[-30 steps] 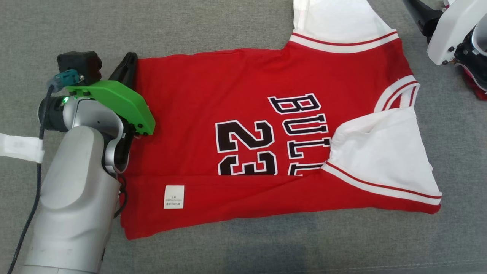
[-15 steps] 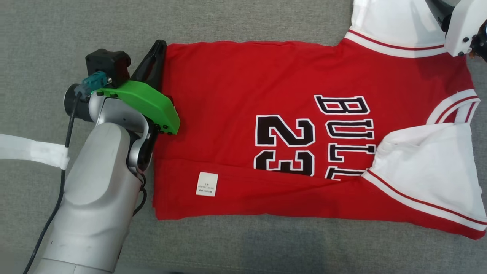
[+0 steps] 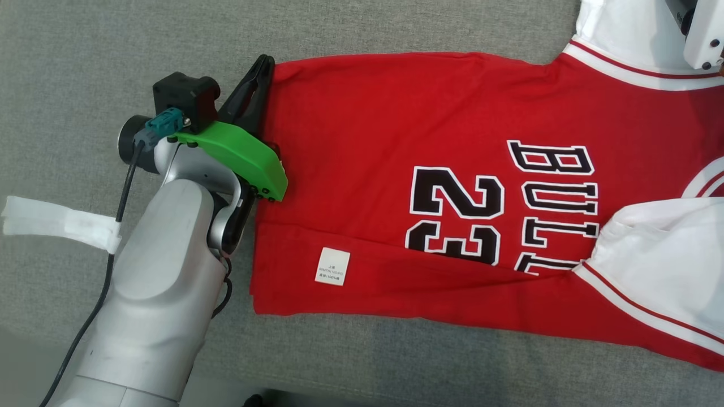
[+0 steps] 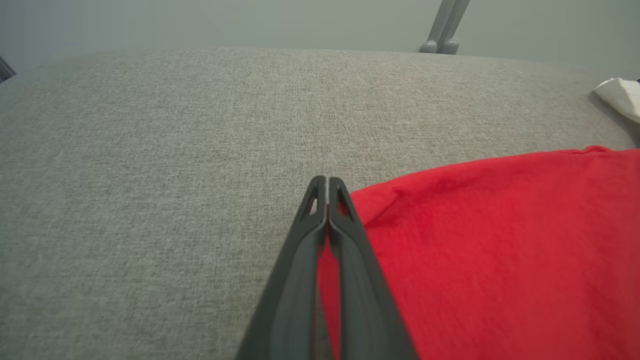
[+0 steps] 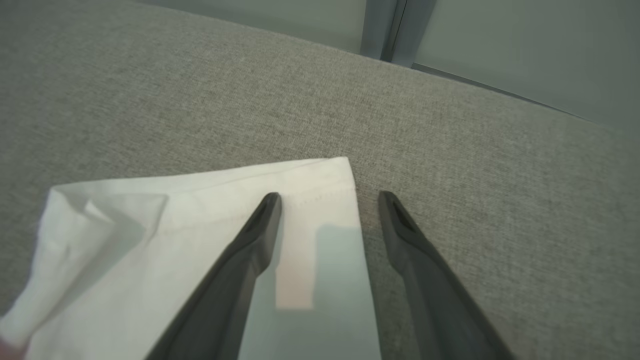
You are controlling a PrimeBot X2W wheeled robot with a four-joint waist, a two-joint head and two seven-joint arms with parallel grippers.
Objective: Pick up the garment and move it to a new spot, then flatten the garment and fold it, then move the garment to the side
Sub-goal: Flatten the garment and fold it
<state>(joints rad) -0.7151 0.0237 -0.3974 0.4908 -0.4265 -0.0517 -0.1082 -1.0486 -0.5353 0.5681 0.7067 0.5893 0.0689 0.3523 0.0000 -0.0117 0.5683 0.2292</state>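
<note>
The jersey's red body lies flat on the grey fabric, so the robot's right gripper will next grab the far white sleeve by its loose hem corner (image 5: 340, 174).
The garment (image 3: 396, 169) is a red jersey with white sleeves and black "BULLS 23" lettering, lying flat on grey fabric. A white care label (image 3: 332, 265) shows on its folded-up lower strip. My left gripper (image 3: 264, 61) is at the jersey's far left corner, shut on its red edge; in the left wrist view, red cloth (image 4: 500, 240) shows between the closed fingers of that gripper (image 4: 326, 180). My right gripper (image 5: 330, 200) is open, its two fingers straddling the hem corner of a white sleeve (image 5: 310, 180). The white right forearm (image 3: 704, 34) is at the top right.
The grey upholstered surface (image 3: 396, 28) extends on all sides of the jersey. A black cable with a white tape strip (image 3: 62, 226) hangs off my left arm. A grey metal leg (image 4: 445, 30) stands beyond the far edge.
The whole picture has shifted right and slightly closer, so the camera has moved. The left gripper stays shut on the jersey's corner. The right forearm sits higher at the frame's edge.
</note>
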